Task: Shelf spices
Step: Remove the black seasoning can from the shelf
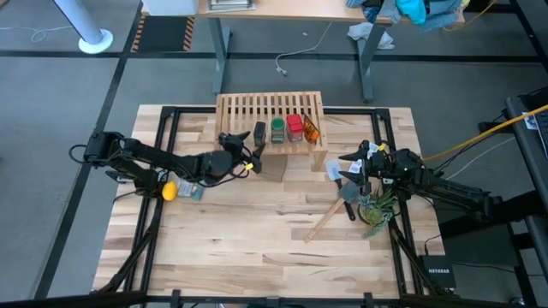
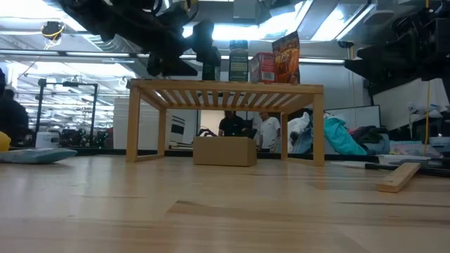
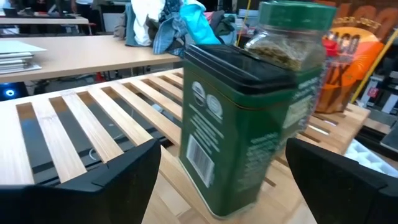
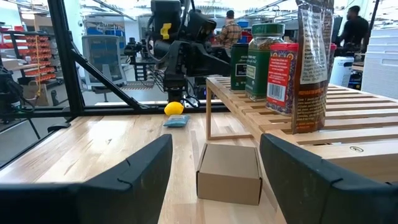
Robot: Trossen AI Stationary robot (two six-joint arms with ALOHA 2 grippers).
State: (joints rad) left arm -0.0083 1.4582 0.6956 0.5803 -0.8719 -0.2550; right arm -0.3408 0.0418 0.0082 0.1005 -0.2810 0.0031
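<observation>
The dark box-like jar is next. My left gripper will grab it by its green body [image 3: 227, 137] below the lid [image 3: 239, 65] to take it off the shelf.
The light-wood shelf [image 1: 270, 109] stands at the table's far middle; it also shows in the low view [image 2: 225, 88]. On its slats stand, in a row, the dark box-like jar [image 1: 259, 133], the green round jar [image 1: 278, 128], the red jar [image 1: 295, 128] and the orange packet [image 1: 311, 130]. My left gripper [image 1: 250, 148] is open at the shelf's near edge. Its fingers stand on either side of the dark jar [image 3: 233, 118] without touching it. My right gripper [image 1: 344, 167] is open and empty, to the right of the shelf's near right leg.
A small cardboard box [image 1: 272, 168] sits on the table under the shelf's near edge. A yellow round thing [image 1: 169, 190] and a blue thing [image 1: 191, 192] lie at the left. A wooden stick [image 1: 325, 224], a dark utensil [image 1: 349, 198] and a small plant [image 1: 377, 210] lie at the right.
</observation>
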